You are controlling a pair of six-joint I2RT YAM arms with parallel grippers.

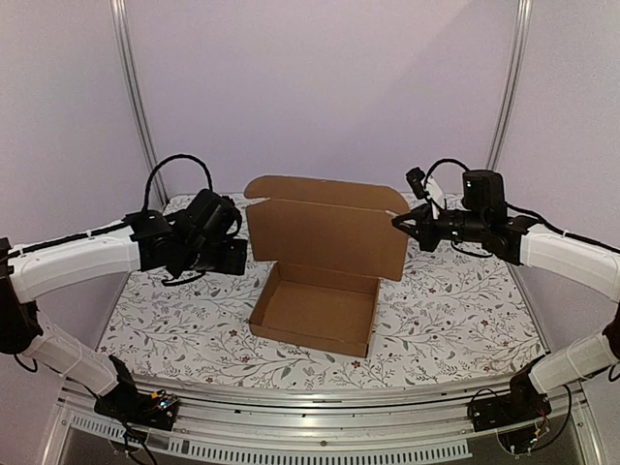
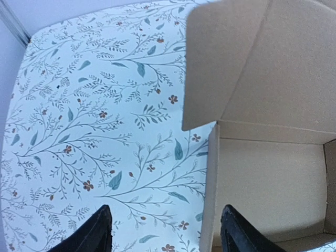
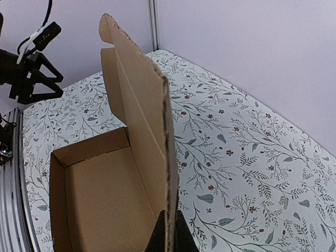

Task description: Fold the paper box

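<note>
The left gripper grabs the lid's side flap [image 2: 220,68] by its outer edge [image 2: 189,79] next, to fold the flap inward and close the lid.
The paper box [image 1: 315,315] is a shallow brown cardboard tray in the middle of the table, with its lid [image 1: 325,232] standing upright at the back. My right gripper [image 1: 399,221] is shut on the lid's right edge. In the right wrist view the two black fingers [image 3: 181,239] pinch the lid's cardboard edge [image 3: 165,157], with the tray floor [image 3: 100,194] to the left. My left gripper [image 2: 167,233] is open beside the box's left side. The tray's left wall [image 2: 210,189] lies between its fingertips, close to the right one. The lid's side flap [image 2: 220,68] hangs above.
A floral cloth [image 1: 455,320] covers the table. Purple walls and two aluminium posts [image 1: 136,97] close the back and sides. A metal rail [image 1: 320,407] runs along the near edge, with the arm bases at both corners.
</note>
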